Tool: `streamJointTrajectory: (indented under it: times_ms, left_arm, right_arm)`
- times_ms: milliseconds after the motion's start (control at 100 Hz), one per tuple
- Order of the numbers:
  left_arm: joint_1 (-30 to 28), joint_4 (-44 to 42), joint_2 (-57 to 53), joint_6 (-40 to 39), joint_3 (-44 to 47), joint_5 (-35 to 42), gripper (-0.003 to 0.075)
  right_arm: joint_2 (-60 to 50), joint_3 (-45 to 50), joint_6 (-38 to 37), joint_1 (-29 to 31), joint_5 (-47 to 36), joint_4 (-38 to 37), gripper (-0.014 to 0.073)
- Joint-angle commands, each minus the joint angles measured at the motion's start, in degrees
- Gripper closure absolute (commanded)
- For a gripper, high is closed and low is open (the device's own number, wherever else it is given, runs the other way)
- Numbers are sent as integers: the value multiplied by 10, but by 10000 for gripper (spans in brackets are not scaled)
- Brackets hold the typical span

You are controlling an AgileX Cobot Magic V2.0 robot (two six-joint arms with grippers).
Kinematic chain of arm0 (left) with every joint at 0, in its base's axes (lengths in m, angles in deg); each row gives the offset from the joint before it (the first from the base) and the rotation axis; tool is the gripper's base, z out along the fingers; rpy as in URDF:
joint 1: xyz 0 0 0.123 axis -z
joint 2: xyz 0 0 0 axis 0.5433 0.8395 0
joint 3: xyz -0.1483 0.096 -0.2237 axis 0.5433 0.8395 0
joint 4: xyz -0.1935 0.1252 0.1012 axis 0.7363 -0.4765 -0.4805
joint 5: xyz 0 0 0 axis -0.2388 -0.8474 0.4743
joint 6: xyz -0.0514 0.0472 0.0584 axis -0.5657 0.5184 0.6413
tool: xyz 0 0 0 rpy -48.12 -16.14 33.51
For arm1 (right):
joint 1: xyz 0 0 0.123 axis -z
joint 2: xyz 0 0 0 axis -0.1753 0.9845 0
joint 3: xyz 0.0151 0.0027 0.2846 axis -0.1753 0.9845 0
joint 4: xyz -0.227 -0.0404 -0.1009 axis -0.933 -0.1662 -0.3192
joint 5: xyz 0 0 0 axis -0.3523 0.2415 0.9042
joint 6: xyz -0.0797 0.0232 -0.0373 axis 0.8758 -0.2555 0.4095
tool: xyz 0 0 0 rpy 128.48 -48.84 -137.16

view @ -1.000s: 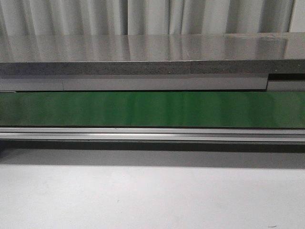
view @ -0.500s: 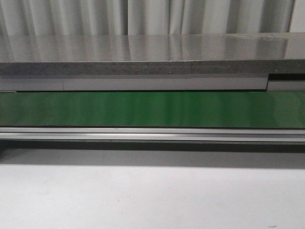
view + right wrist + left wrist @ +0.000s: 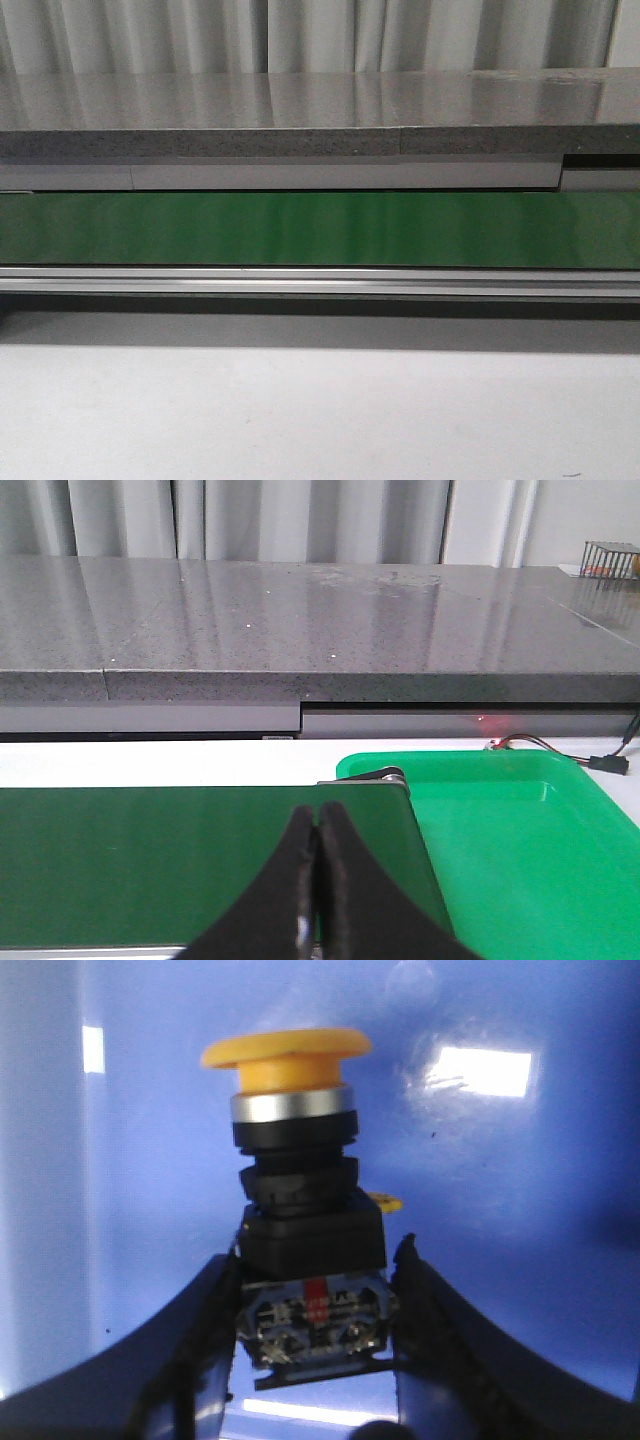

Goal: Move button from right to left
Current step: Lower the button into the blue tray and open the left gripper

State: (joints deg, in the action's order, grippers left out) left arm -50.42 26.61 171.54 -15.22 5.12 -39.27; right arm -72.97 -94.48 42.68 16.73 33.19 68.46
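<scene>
In the left wrist view the button's black blocky body [image 3: 312,1245] is low over the blue surface, so my left gripper opens next.
The button [image 3: 300,1200] fills the left wrist view: a yellow-orange mushroom cap over a silver ring and a black blocky body with a red and white mark. My left gripper [image 3: 318,1295] is shut on the base of that body, one dark finger on each side, over a blue surface [image 3: 520,1210]. In the right wrist view my right gripper [image 3: 318,825] is shut with nothing between its fingers, hanging over the green belt [image 3: 150,860]. Neither gripper nor the button shows in the front view.
A green conveyor belt [image 3: 320,228] runs across the front view behind a white tabletop [image 3: 320,410], with a grey stone counter [image 3: 320,110] beyond. A green tray [image 3: 530,850] sits at the belt's end. A small yellow part [image 3: 388,1201] peeks from behind the button.
</scene>
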Motion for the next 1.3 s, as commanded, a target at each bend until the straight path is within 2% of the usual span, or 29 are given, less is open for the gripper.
streamJointTrajectory:
  times_ms: [0,50,120,180,270,560,610,690,740,750,810,1030,1290]
  left_arm:
    - [-1,-4,-24,0,-13,16,525]
    - [-1,-5,-24,6,-13,16,510]
    - [-2,-14,-24,12,-13,16,447]
    - [-3,-15,-24,12,-13,16,357]
    - [-3,-15,-24,12,-13,16,266]
    - [-3,-20,-33,-12,-19,4,266]
    - [-3,-20,-43,-27,-21,4,291]
    - [-3,-20,-67,-35,-22,10,400]
    - [-3,-10,-89,-36,-22,15,535]
    - [-3,-10,-92,-36,-22,15,535]
    - [-3,5,-118,-36,-22,24,736]
    - [10,115,-205,-25,-22,49,741]
    - [115,132,-275,-24,6,104,741]
  right_arm:
    - [5,-15,2,0,-41,-8,659]
    - [5,-15,2,0,-41,-8,659]
    - [5,-15,2,0,-41,-8,659]
    - [5,-15,2,0,-41,-8,659]
    - [5,-15,2,0,-41,-8,659]
    - [5,-15,2,0,-41,-8,659]
    - [5,-15,2,0,-41,-8,659]
    - [5,-15,2,0,-41,-8,659]
    - [5,-15,2,0,-41,-8,659]
    - [5,-15,2,0,-41,-8,659]
    - [5,-15,2,0,-41,-8,659]
    - [5,-15,2,0,-41,-8,659]
    - [5,-15,2,0,-41,-8,659]
